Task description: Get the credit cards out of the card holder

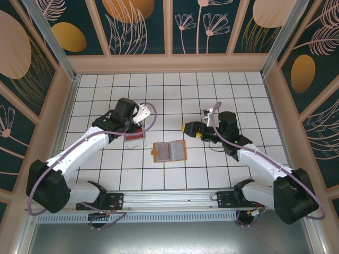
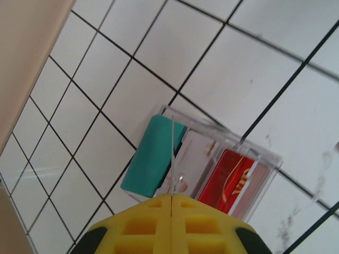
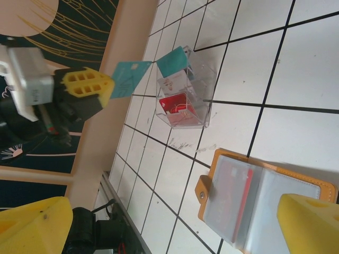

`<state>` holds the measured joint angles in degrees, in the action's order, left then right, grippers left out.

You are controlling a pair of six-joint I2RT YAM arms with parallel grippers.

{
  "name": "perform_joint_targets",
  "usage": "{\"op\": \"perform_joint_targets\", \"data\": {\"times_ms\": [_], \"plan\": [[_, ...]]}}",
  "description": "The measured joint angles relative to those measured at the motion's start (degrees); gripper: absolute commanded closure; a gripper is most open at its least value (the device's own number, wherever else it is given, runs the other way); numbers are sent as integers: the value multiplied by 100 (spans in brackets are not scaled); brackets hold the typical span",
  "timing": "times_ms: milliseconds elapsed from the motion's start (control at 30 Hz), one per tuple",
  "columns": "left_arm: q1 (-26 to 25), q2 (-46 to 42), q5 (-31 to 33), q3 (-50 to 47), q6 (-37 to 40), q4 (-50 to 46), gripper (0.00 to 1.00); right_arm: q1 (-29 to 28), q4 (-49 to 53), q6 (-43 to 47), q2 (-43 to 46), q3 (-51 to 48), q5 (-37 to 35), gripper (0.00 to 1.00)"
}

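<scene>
My left gripper keeps hold of the teal card for now, and should lower about 6 cm and move about 5 cm outward first, until the card lines up with the box's slots. Crooked above the box (image 2: pixel 249 159), it would fall short if I opened now.
The orange card holder (image 1: pixel 169 152) lies open on the tiled floor, and a red credit card (image 3: pixel 242 197) shows through its grey sleeve (image 3: pixel 233 203). My left gripper (image 1: pixel 136 123) is shut on a teal credit card (image 3: pixel 130 77), which it holds just above a clear plastic box (image 2: pixel 249 159). In the left wrist view this held card (image 2: pixel 172 153) shows edge-on between the yellow fingers (image 2: pixel 206 222). A teal card (image 2: pixel 153 156), a pale card (image 2: pixel 198 156) and a red card (image 2: pixel 233 180) stand in the box. My right gripper (image 1: pixel 192 130) hangs open above and right of the holder, with nothing between its fingers (image 3: pixel 312 227).
The clear box (image 1: pixel 135 132) stands left of the holder, a few tiles from the wooden left wall (image 1: pixel 63 106). Wooden walls with patterned panels ring the tiled floor. A metal rail (image 1: pixel 169 203) carrying the arm bases runs along the near edge.
</scene>
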<state>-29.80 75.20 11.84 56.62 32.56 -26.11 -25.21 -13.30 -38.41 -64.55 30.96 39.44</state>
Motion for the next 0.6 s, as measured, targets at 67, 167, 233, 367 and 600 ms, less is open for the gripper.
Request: {"op": "perform_joint_targets", "data": {"times_ms": [67, 167, 233, 367, 600], "plan": [[85, 109, 33, -9, 361, 26, 100, 0, 33, 28, 0, 17, 0, 1], [210, 232, 46, -15, 852, 138, 100, 0, 72, 63, -24, 55, 0, 1], [273, 326, 44, -17, 1150, 295, 100, 0, 74, 63, -61, 83, 0, 1], [319, 555, 63, -76, 1554, 673, 100, 7, 96, 66, -157, 125, 0, 1], [341, 1008, -83, -122, 1803, 951, 100, 87, 160, 111, -278, 227, 4, 1]]}}
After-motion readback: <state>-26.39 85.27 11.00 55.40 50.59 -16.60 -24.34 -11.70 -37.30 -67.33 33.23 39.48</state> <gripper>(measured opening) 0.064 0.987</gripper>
